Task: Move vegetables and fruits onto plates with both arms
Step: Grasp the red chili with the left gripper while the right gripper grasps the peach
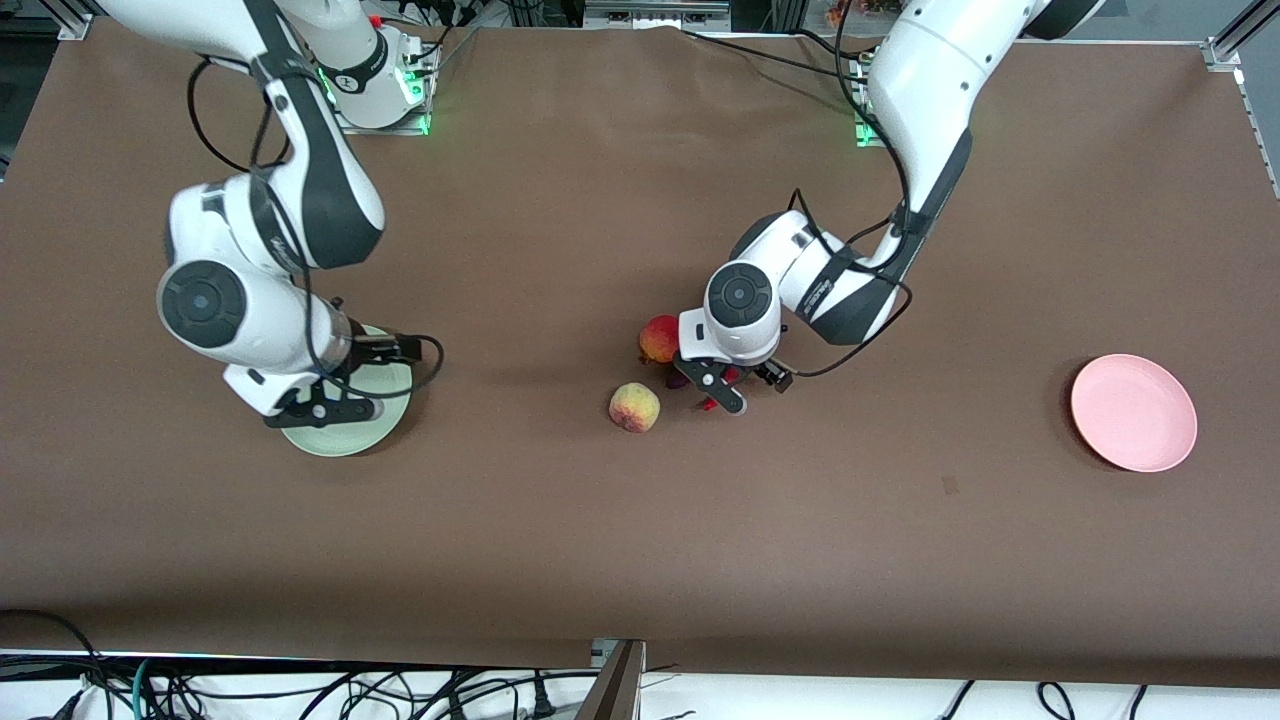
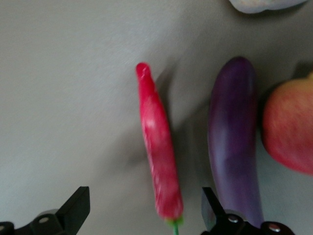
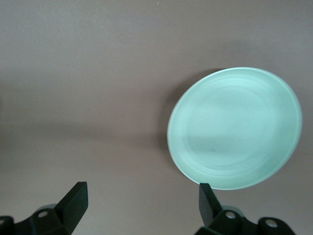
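Observation:
The red chili pepper needs to go to a plate, so my left gripper needs to grab it by its stem end (image 2: 171,211) next.
My left gripper (image 1: 722,386) is open and low over the red chili pepper (image 2: 157,147). Its stem end lies between the open fingertips (image 2: 145,208). The purple eggplant (image 2: 234,142) lies beside the chili, and the red fruit (image 1: 659,338) is next to it. In the front view only bits of the chili (image 1: 710,403) and the eggplant (image 1: 678,380) show under the hand. The peach (image 1: 634,407) sits nearer the front camera. My right gripper (image 1: 322,405) is open and empty over the edge of the green plate (image 1: 345,438). The wrist view shows the plate (image 3: 234,127) bare. The pink plate (image 1: 1133,412) lies empty toward the left arm's end.
The brown table (image 1: 600,560) has open room between the fruits and each plate and along the edge nearest the front camera. Cables hang below that edge.

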Available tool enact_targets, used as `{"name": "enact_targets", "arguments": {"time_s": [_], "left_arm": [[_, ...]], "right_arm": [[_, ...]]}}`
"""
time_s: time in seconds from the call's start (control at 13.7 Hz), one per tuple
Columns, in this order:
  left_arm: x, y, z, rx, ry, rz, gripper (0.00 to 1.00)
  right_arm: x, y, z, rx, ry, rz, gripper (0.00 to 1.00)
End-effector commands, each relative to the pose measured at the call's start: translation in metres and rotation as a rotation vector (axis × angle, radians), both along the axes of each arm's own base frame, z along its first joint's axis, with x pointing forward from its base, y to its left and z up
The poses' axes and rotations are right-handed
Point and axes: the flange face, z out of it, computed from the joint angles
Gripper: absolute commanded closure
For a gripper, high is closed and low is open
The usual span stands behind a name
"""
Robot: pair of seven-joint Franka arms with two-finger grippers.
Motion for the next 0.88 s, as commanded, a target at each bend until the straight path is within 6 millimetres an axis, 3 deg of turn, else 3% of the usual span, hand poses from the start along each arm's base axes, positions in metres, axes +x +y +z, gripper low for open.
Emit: {"name": "enact_targets", "arguments": {"time_s": [0.0, 0.22, 0.29, 0.37, 0.44, 0.66, 0.8], "left_arm": [[-0.004, 0.012, -0.022, -0.020, -0.052, -0.048, 0.00], [-0.006, 0.011, -0.035, -0.041, -0.064, -0.051, 0.00], [-0.007, 0.011, -0.036, -0.041, -0.063, -0.053, 0.15], [-0.007, 0.011, -0.035, -0.039, -0.062, -0.054, 0.85], [-0.008, 0.010, -0.034, -0.037, -0.060, -0.056, 1.00], [-0.007, 0.013, -0.030, -0.030, -0.056, -0.058, 1.00], [-0.001, 0.024, -0.006, 0.003, -0.029, -0.110, 1.00]], "right_arm": [[0.001, 0.026, -0.009, 0.057, 0.004, -0.147, 0.00], [-0.001, 0.052, -0.022, 0.130, 0.027, -0.246, 0.00], [-0.002, 0.060, -0.031, 0.126, 0.036, -0.312, 0.00], [-0.006, 0.081, -0.037, 0.121, 0.028, -0.346, 0.00], [-0.011, 0.102, -0.045, 0.117, 0.016, -0.382, 0.00], [-0.024, 0.157, -0.071, 0.129, -0.041, -0.491, 0.00], [-0.031, 0.185, -0.083, 0.153, -0.080, -0.546, 0.00]]}}
